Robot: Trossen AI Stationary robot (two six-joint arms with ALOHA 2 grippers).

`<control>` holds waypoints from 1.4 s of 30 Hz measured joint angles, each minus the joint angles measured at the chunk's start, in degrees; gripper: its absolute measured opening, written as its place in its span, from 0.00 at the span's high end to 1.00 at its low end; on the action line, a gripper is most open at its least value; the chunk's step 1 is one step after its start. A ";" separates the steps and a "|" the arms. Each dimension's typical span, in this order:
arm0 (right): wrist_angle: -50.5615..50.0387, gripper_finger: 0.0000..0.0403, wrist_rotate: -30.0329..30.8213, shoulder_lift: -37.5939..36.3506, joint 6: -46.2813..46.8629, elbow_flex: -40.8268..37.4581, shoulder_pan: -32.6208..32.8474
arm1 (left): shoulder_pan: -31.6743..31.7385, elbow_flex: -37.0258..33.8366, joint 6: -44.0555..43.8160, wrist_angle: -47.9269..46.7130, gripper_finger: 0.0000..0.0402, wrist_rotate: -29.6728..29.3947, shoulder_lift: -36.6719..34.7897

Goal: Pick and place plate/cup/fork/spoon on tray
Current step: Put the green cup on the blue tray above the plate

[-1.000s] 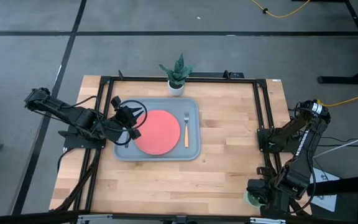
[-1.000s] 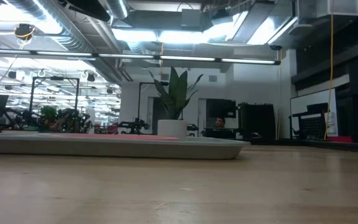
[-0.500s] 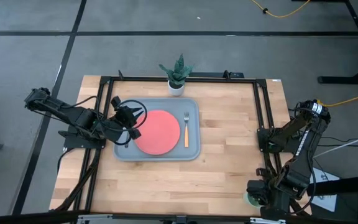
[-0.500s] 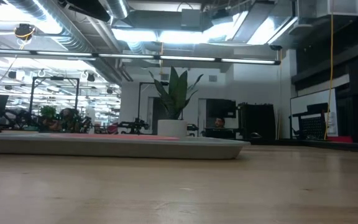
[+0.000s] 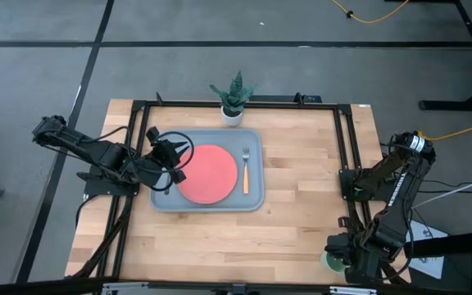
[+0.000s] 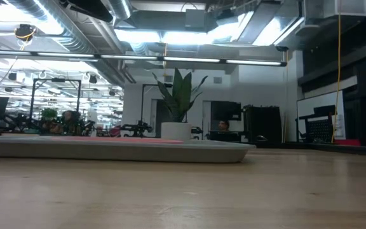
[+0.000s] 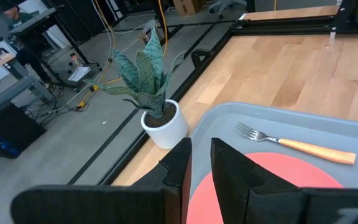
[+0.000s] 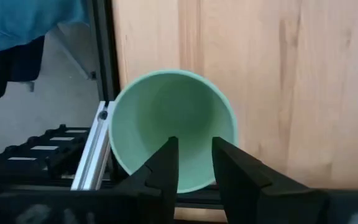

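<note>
My right gripper is about to grab the cup by its rim (image 8: 235,127) next. Then it can put the mint-green cup (image 8: 166,118) on the blue-grey tray.
The coral-red plate (image 5: 211,174) lies flat in the blue-grey tray (image 5: 254,201). The orange-handled fork (image 5: 245,170) lies on the tray floor to the plate's right; it also shows in the left wrist view (image 7: 297,144). My left gripper (image 5: 177,170) hovers part open over the tray's left part, at the plate's left edge (image 7: 272,180). The mint-green cup (image 8: 166,118) stands upright at the table's near right corner (image 5: 328,263). My right gripper (image 8: 194,146) points down over the cup's mouth, its fingers close together with a narrow gap. The spoon is out of view. My right gripper points down from above, its fingertips (image 8: 169,149) in front of the cup's inside and the nearest stretch of its rim (image 8: 195,188). I cannot tell whether they touch the cup.
A white pot with a green plant (image 5: 233,102) stands just beyond the tray's far edge, also in the left wrist view (image 7: 163,124). A black frame rail (image 5: 344,164) runs along the table's right side. Bare wood lies between the tray and the cup.
</note>
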 joint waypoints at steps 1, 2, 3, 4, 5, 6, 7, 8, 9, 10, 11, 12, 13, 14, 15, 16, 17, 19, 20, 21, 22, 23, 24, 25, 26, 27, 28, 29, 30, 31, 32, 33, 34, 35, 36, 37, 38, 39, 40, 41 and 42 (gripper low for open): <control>-0.09 0.75 0.04 0.01 0.00 0.01 0.00 | 0.00 0.00 0.00 0.00 0.87 0.02 0.00; -0.24 0.75 0.11 -0.01 -0.12 -0.01 0.00 | 0.00 0.00 0.00 0.00 0.87 0.02 0.00; -0.55 0.75 0.14 0.00 -0.53 -0.01 0.00 | 0.00 0.00 0.00 0.00 0.87 0.02 0.01; -0.63 0.75 0.15 -0.01 -0.69 -0.01 -0.02 | 0.00 0.00 0.00 0.00 0.87 0.03 0.01; -0.59 0.75 0.17 0.01 -0.78 -0.01 -0.02 | 0.00 0.00 0.00 0.00 0.87 0.03 0.00; -0.66 0.75 0.35 0.00 -0.80 -0.01 -0.03 | 0.00 0.00 0.00 0.00 0.87 0.02 0.00; -0.84 0.75 0.87 -0.01 -0.82 -0.01 -0.02 | 0.00 0.00 0.00 0.00 0.87 0.04 0.00; -1.21 0.75 1.44 -0.01 -0.85 -0.01 -0.02 | 0.00 0.00 0.01 0.00 0.87 0.04 0.02; -1.66 0.75 1.95 -0.01 -0.85 -0.01 -0.02 | 0.00 0.00 0.01 0.00 0.87 0.03 0.01; -2.04 0.75 2.34 -0.01 -0.89 -0.01 -0.02 | 0.00 0.00 0.01 0.00 0.87 0.04 0.02; -2.33 0.75 2.65 -0.01 -1.04 -0.01 -0.02 | 0.00 0.00 0.00 0.00 0.87 0.04 0.00; -2.53 0.75 3.04 -0.01 -1.38 -0.01 -0.02 | 0.00 0.01 0.02 0.00 0.87 0.04 0.02; -2.60 0.75 3.17 0.04 -2.18 -0.01 -0.02 | 0.00 0.00 0.01 0.00 0.87 0.04 0.01; -2.58 0.75 3.21 0.14 -2.68 -0.01 -0.02 | 0.00 0.00 0.00 0.00 0.87 0.04 0.00; -2.58 0.75 3.21 0.36 -3.53 -0.01 -0.02 | 0.00 0.00 0.00 0.00 0.87 0.04 0.01; -2.56 0.75 3.21 0.64 -3.68 -0.03 -0.02 | 0.00 0.00 0.00 0.00 0.87 0.04 0.00; -2.57 0.75 3.21 0.90 -3.69 -0.05 -0.02 | 0.00 0.00 0.00 0.00 0.87 0.03 0.01; -2.63 0.75 3.21 1.35 -3.76 -0.08 -0.02 | -0.01 0.00 0.01 0.00 0.87 0.04 0.02; -2.78 0.75 3.21 1.66 -3.78 -0.08 -0.02 | 0.00 0.00 0.02 0.00 0.87 0.04 0.01; -3.05 0.75 3.21 1.99 -3.78 -0.08 -0.02 | 0.00 0.00 0.02 0.00 0.87 0.04 0.00; -3.41 0.75 3.21 2.32 -3.79 -0.08 -0.02 | 0.00 0.00 0.02 0.00 0.87 0.04 0.00; -3.86 0.75 3.21 2.62 -3.82 -0.08 -0.02 | 0.00 0.00 0.02 0.00 0.87 0.04 0.02; -4.21 0.75 3.21 2.91 -3.82 -0.08 -0.02 | 0.00 0.00 0.01 0.00 0.87 0.04 0.00; -4.44 0.75 3.21 3.36 -3.82 -0.08 -0.02 | 0.00 0.00 0.02 0.00 0.87 0.04 0.02; -4.62 0.75 3.21 3.75 -3.82 -0.09 -0.02 | 0.00 0.00 0.01 0.00 0.87 0.04 0.01; -4.73 0.75 3.21 4.05 -3.82 -0.09 -0.03 | 0.00 0.00 0.02 0.00 0.87 0.04 0.01; -4.74 0.75 3.21 4.31 -3.82 -0.08 -0.02 | 0.00 0.00 0.02 0.00 0.87 0.04 0.02; -4.74 0.75 3.21 4.63 -3.82 -0.10 -0.02 | 0.00 0.00 0.01 0.00 0.87 0.04 0.01; -4.72 0.75 3.21 4.98 -3.82 -0.09 -0.02 | 0.00 0.00 0.02 0.00 0.87 0.04 0.00; -4.71 0.75 3.21 5.35 -3.82 -0.09 -0.02 | 0.00 0.00 0.01 0.00 0.87 0.04 0.02; -4.72 0.75 3.21 5.71 -3.82 -0.08 -0.02 | 0.00 0.00 0.00 0.00 0.87 0.04 0.00; -4.71 0.75 3.21 6.11 -3.82 -0.09 -0.02 | 0.00 0.00 0.02 0.00 0.87 0.04 0.00; -4.70 0.75 3.21 6.57 -3.82 -0.08 -0.02 | 0.00 0.00 0.02 0.00 0.87 0.04 0.00; -4.70 0.75 3.21 7.12 -3.82 -0.08 -0.02 | 0.00 0.00 0.02 0.00 0.87 0.04 0.02; -4.68 0.75 3.21 7.70 -3.82 -0.10 -0.02 | 0.00 0.00 0.02 0.00 0.87 0.04 0.01; -4.68 0.75 3.21 8.25 -3.82 -0.10 -0.02 | 0.00 0.00 0.02 0.00 0.87 0.04 0.02; -4.65 0.75 3.21 8.75 -3.82 -0.09 -0.02 | 0.00 0.00 0.02 0.00 0.87 0.04 0.02; -4.60 0.75 3.17 9.24 -3.82 -0.10 -0.02 | 0.00 0.00 0.02 0.00 0.87 0.04 0.00; -4.46 0.75 2.93 9.71 -3.82 -0.10 -0.04 | 0.00 0.00 0.02 0.00 0.87 0.04 0.02; -4.30 0.75 2.69 10.05 -3.82 -0.08 -0.04 | 0.00 0.00 0.02 0.00 0.87 0.03 0.00; -4.29 0.75 2.50 10.37 -3.80 -0.08 -0.11 | 0.00 0.00 0.02 0.00 0.87 0.04 0.02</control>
